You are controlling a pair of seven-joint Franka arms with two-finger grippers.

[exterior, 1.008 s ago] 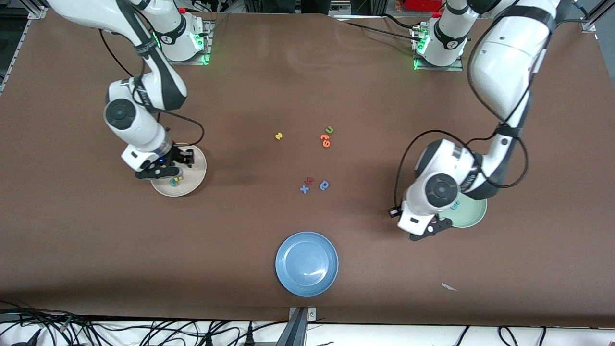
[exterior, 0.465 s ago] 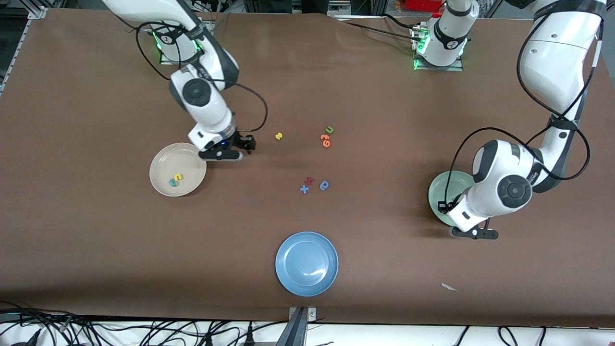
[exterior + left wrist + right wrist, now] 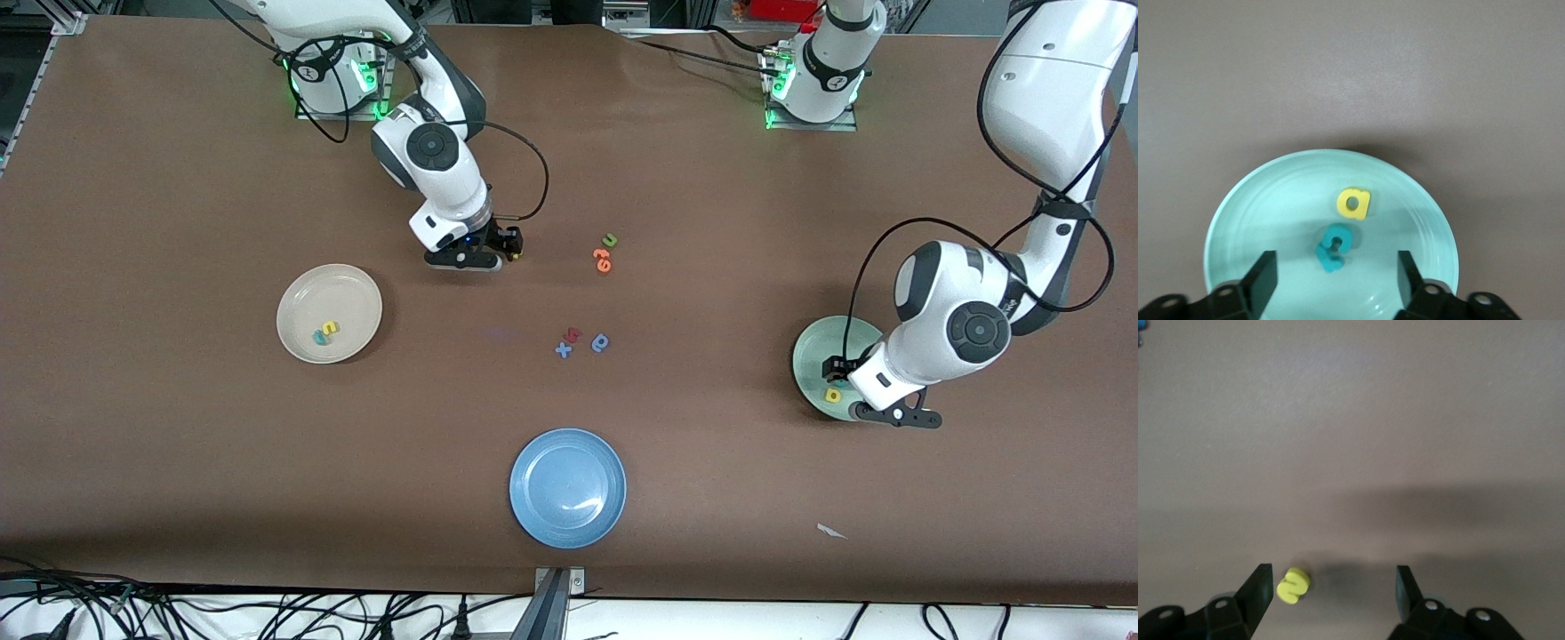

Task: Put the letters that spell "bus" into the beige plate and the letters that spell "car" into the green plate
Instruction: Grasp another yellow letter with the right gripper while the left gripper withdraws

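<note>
Next, my right gripper grabs the yellow s's curved sides, to put the last letter of "bus" into the beige plate [image 3: 302,293].
The beige plate [image 3: 302,293] holds a teal b [image 3: 317,338] and a yellow u [image 3: 330,329]. My right gripper [image 3: 508,244] hangs open low over the table. The yellow s [image 3: 1293,585] lies on the table between its fingers, close to one fingertip [image 3: 1259,587]; the front view mostly hides it. My left gripper [image 3: 1335,280] is open above the green plate [image 3: 807,351]. In that plate [image 3: 1258,200] lie a yellow a [image 3: 1353,203] and teal letters [image 3: 1335,247] that touch each other. The yellow a [image 3: 833,395] also shows from the front.
Mid-table lie a green u [image 3: 610,239], orange letters [image 3: 602,259], a red letter [image 3: 573,334], a blue x [image 3: 563,350] and a blue round letter [image 3: 601,342]. A blue plate [image 3: 567,487] sits near the front edge, with a white scrap [image 3: 831,531] toward the left arm's end.
My right arm left the beige plate and came over the yellow s, opening wider. My left gripper moved over the green plate and opened; the yellow a now lies in it.
</note>
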